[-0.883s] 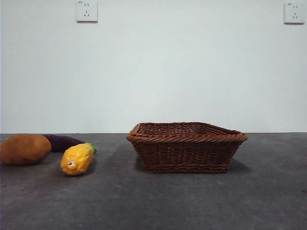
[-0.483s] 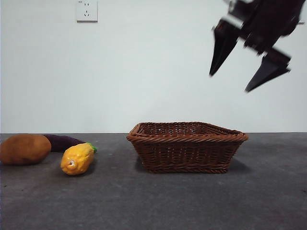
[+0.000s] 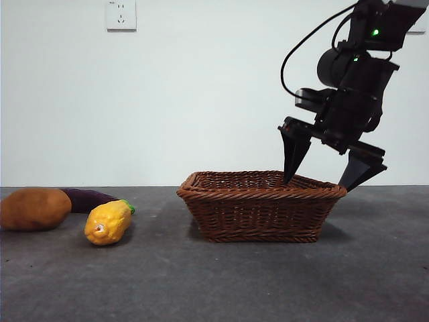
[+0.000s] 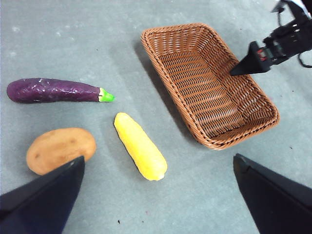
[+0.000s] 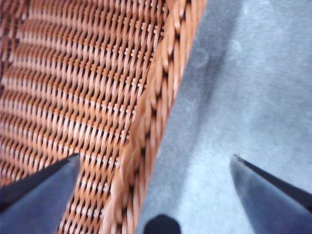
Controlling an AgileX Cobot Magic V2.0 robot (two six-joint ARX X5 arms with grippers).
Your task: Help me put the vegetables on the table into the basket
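Observation:
Next, my right gripper grabs the basket (image 3: 261,204) by its braided rim (image 3: 320,190) to hold it ready for the vegetables.
On the table (image 3: 201,282) at the left lie a brown potato (image 3: 33,208), a purple eggplant (image 3: 90,199) behind it and a yellow corn cob (image 3: 107,222). The empty wicker basket (image 3: 261,204) stands right of centre. My right gripper (image 3: 316,185) is open and straddles the basket's right rim (image 5: 151,112), one jaw over the inside, one over the table. My left gripper (image 4: 157,158) hangs open high above the potato (image 4: 61,149), corn (image 4: 140,146) and eggplant (image 4: 53,90), holding nothing. That view also shows the basket (image 4: 168,105) and the right gripper's finger (image 4: 248,62).
A white wall with a power outlet (image 3: 121,15) rises behind the table. Grey table surface (image 5: 243,87) lies just right of the basket. The corn lies nearest the basket, about a hand's width from its left side.
The right arm, absent a second ago, came in at the top right and dropped, open, to the basket's right rim. Vegetables and basket have not moved.

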